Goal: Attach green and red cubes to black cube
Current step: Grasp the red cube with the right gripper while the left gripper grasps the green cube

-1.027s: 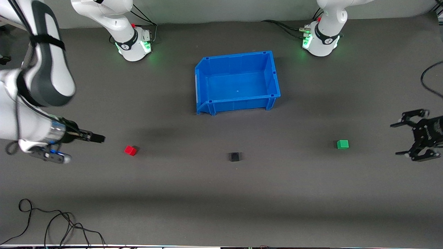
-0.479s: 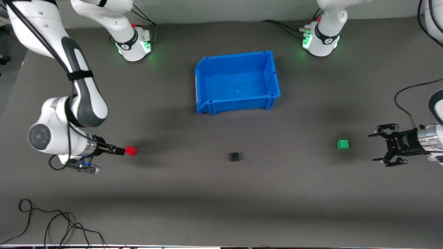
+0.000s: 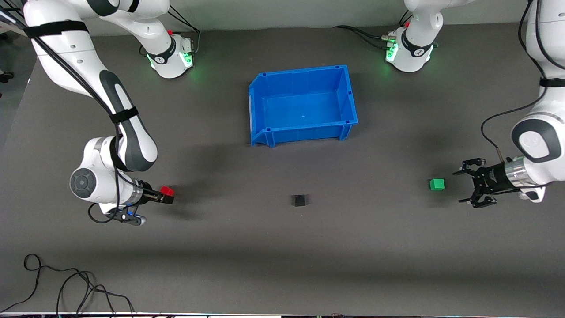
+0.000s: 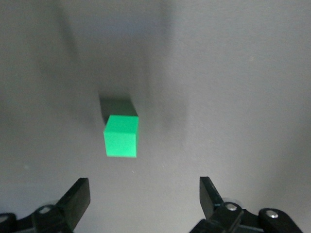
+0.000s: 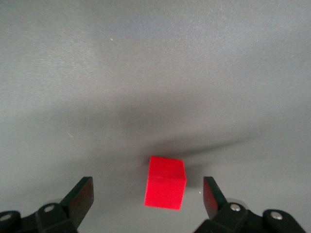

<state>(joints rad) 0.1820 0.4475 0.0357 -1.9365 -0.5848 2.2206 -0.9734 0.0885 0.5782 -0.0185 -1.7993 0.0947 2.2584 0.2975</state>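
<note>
My left gripper should grab the two opposite sides of the green cube (image 3: 437, 184) next. It can then attach the green cube to the black cube (image 3: 299, 200).
The red cube (image 3: 167, 191) lies on the dark table toward the right arm's end. My right gripper (image 3: 167, 195) is low at it and open. In the right wrist view the red cube (image 5: 165, 182) sits partly between the open fingers (image 5: 83, 190) without touching them; the right gripper (image 5: 147, 185) holds nothing. The green cube (image 3: 437, 184) lies toward the left arm's end. My left gripper (image 3: 461, 186) is open beside it, a short gap away. In the left wrist view the green cube (image 4: 121, 136) lies ahead of the open left gripper (image 4: 144, 185). The black cube (image 3: 299, 200) sits alone between the two.
An empty blue bin (image 3: 265, 133) stands in the middle, farther from the front camera than the cubes. Loose black cables (image 3: 66, 287) lie at the table's front edge toward the right arm's end.
My right gripper has moved in along the table to straddle the red cube. My left gripper has come closer to the green cube. The cubes have not moved.
</note>
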